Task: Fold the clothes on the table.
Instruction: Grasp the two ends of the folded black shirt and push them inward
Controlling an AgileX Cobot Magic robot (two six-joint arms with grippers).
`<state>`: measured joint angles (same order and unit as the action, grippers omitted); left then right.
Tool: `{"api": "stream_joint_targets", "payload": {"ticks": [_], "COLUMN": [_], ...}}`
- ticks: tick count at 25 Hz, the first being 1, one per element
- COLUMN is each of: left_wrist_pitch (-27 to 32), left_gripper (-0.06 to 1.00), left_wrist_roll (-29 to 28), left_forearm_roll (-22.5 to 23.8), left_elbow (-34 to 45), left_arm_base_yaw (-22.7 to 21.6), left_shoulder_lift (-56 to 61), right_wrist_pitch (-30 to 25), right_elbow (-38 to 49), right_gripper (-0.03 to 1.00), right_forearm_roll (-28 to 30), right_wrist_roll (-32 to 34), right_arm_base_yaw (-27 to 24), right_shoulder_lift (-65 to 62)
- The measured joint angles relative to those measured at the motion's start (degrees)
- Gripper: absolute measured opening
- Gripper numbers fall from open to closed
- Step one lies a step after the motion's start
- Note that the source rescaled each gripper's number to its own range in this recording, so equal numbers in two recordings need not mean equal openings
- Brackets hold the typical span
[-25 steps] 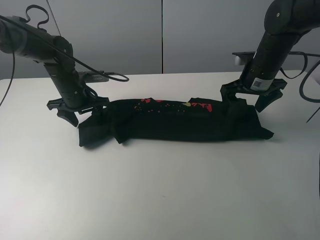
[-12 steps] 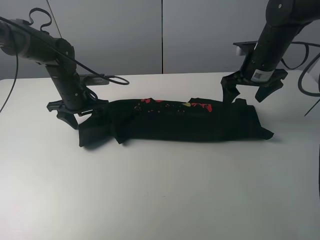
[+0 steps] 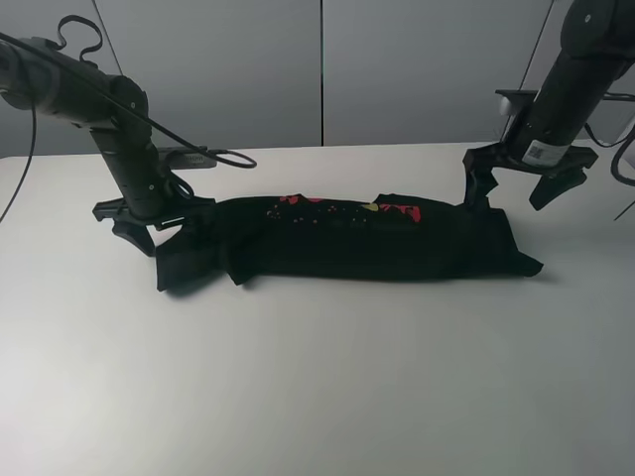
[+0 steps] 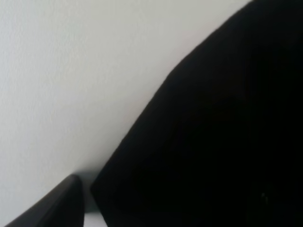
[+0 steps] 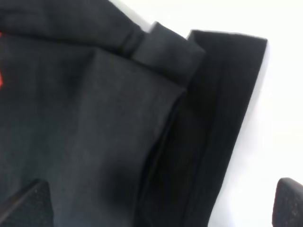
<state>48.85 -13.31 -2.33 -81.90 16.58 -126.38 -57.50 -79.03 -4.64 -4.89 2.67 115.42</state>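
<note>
The T-shirt needs to be folded onto the T-shirt's opposite end (image 3: 185, 264), so my right gripper should next grab the T-shirt's end nearest its red patch (image 3: 499, 241).
The clothes (image 3: 347, 243) are one black T-shirt lying as a long folded strip across the table (image 3: 317, 387), with red and yellow print showing along its far edge. My left gripper (image 3: 154, 230) stands open and low at the shirt's left end, its fingers on either side of the sleeve edge. The left wrist view is mostly black cloth (image 4: 227, 132), with one fingertip (image 4: 52, 208) over the white top. My right gripper (image 3: 513, 188) hangs open above the far right corner of the shirt, holding nothing. Its wrist view looks down on folded cloth (image 5: 94, 118) between both fingertips (image 5: 28, 208).
A grey panelled wall (image 3: 317, 69) runs behind the table. Black cables (image 3: 213, 156) trail from the left arm over the far side of the table. Another cable loop (image 3: 620, 164) hangs at the right edge.
The right gripper has lifted off the shirt's right end and moved right, still open. The left gripper has barely moved. The shirt lies as before.
</note>
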Motion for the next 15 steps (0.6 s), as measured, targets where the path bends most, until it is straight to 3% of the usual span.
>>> {"api": "stream_joint_targets", "payload": {"ticks": [9,15], "left_wrist_pitch": [-0.2,-0.3], "left_gripper": [0.90,0.90], "left_wrist_roll": [0.9,1.6], "left_forearm_roll": [0.0,0.0], "left_elbow": [0.0,0.0], "left_arm_base_yaw": [0.0,0.0], "left_shoulder_lift": [0.0,0.0], "right_wrist_pitch": [0.0,3.4], "right_elbow": [0.0,0.0], "right_gripper": [0.99,0.99], "right_forearm_roll": [-1.8,-0.4], "right_wrist_roll": [-0.7,-0.1], "right_arm_base_yaw": [-0.1,2.7], "right_shoulder_lift": [4.4,5.4]}}
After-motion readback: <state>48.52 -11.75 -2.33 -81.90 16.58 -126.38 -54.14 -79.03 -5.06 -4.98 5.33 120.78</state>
